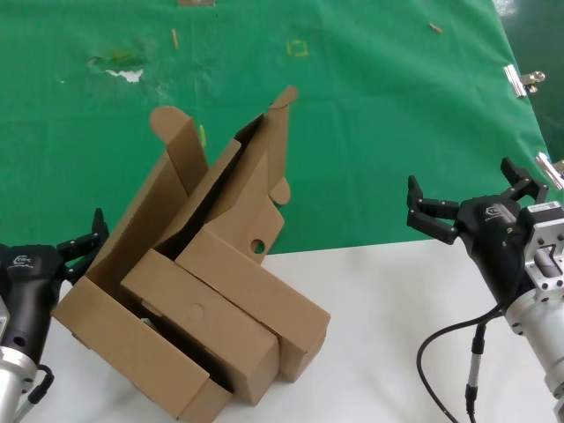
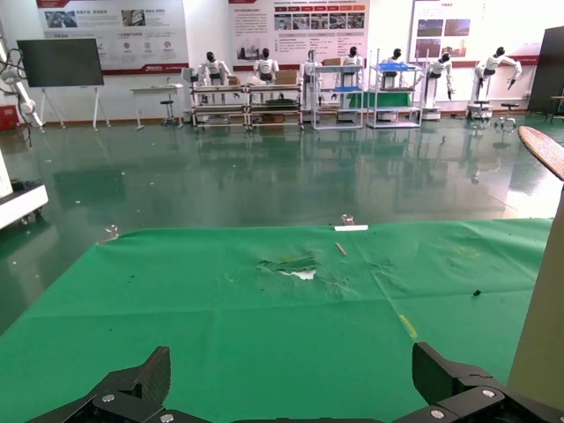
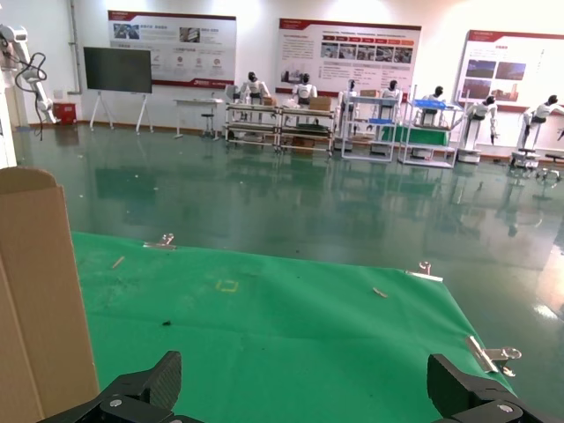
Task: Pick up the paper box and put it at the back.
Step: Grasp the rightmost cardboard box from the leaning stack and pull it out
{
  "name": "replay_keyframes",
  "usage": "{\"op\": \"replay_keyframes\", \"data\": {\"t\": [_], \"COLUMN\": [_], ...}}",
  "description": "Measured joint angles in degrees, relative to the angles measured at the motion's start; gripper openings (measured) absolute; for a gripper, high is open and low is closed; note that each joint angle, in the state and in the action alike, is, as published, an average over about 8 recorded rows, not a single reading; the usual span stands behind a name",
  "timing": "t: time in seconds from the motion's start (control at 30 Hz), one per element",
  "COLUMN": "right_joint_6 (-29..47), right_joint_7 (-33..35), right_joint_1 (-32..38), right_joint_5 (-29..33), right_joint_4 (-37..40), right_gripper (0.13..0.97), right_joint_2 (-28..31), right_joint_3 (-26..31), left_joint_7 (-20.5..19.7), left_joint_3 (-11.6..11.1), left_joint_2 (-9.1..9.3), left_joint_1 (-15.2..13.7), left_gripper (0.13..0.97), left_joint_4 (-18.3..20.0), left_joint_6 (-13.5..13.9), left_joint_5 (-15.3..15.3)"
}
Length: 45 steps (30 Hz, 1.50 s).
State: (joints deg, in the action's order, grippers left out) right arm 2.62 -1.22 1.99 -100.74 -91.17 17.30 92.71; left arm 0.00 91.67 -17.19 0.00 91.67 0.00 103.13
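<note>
I should next grab the box's side (image 1: 256, 286) opposite the lid with my right gripper, to set the paper box at the back of the green cloth (image 1: 370, 115).
The paper box (image 1: 236, 189) is an open brown cardboard mailer. It stands tilted at the cloth's front edge, lid up, with rounded ear flaps and a round hole (image 1: 257, 246) in one flap. It leans among two other brown boxes. My left gripper (image 1: 84, 245) is open and empty, just left of the pile. In the left wrist view the left gripper (image 2: 295, 392) faces the green cloth (image 2: 264, 326). My right gripper (image 1: 467, 201) is open and empty, well to the right of the boxes. In the right wrist view the right gripper (image 3: 308, 392) sits beside a cardboard flap (image 3: 40, 300).
Two other open brown boxes (image 1: 198, 328) (image 1: 132, 352) stand, lids up, on the white tabletop (image 1: 397, 335) against it. The green cloth (image 1: 397, 106) has a torn stain (image 1: 123, 69) and small scraps (image 1: 298, 48). Metal clips (image 1: 522, 81) hold its right edge.
</note>
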Motion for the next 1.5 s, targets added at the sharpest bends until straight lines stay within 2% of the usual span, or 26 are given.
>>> {"op": "replay_keyframes", "data": {"t": [0.43,0.67,0.73,0.83,1.03,1.1,1.27,1.4,1.5], "right_joint_6": [0.12,3.96,6.54,11.77,26.13,31.1,40.94,44.59,45.92], "right_joint_7": [-0.35,-8.33,-8.83,-6.43,3.29,6.74,13.27,16.3,18.05], "right_joint_1": [-0.05,-0.86,-0.92,-1.02,-2.38,-2.92,-3.1,-2.09,-1.05], "right_joint_5": [-0.29,-6.54,-8.12,-9.71,-14.09,-15.16,-14.52,-12.09,-10.24], "right_joint_4": [-0.27,-6.99,-8.18,-8.37,-6.43,-5.11,-1.43,0.91,2.52], "right_gripper": [0.966,0.966,0.966,0.966,0.966,0.966,0.966,0.966,0.966], "right_joint_2": [0.18,7.4,9.65,12.11,18.36,20.37,23.66,24.34,24.12], "right_joint_3": [0.02,-1.05,-2.55,-5.35,-8.44,-7.82,-4.07,-0.45,1.96], "left_joint_7": [0.0,0.0,0.0,0.0,0.0,0.0,0.0,0.0,0.0], "left_joint_3": [0.0,0.0,0.0,0.0,0.0,0.0,0.0,0.0,0.0], "left_joint_2": [0.0,0.0,0.0,0.0,0.0,0.0,0.0,0.0,0.0], "left_joint_1": [0.0,0.0,0.0,0.0,0.0,0.0,0.0,0.0,0.0], "left_gripper": [0.965,0.958,0.95,0.925,0.892,0.892,0.81,0.76,0.686], "left_joint_4": [0.0,0.0,0.01,0.0,0.0,0.0,0.0,0.0,0.0], "left_joint_6": [0.0,0.0,0.0,0.0,0.0,0.0,0.0,0.0,0.0], "left_joint_5": [0.0,0.0,0.0,0.0,0.0,0.0,0.0,0.0,0.0]}}
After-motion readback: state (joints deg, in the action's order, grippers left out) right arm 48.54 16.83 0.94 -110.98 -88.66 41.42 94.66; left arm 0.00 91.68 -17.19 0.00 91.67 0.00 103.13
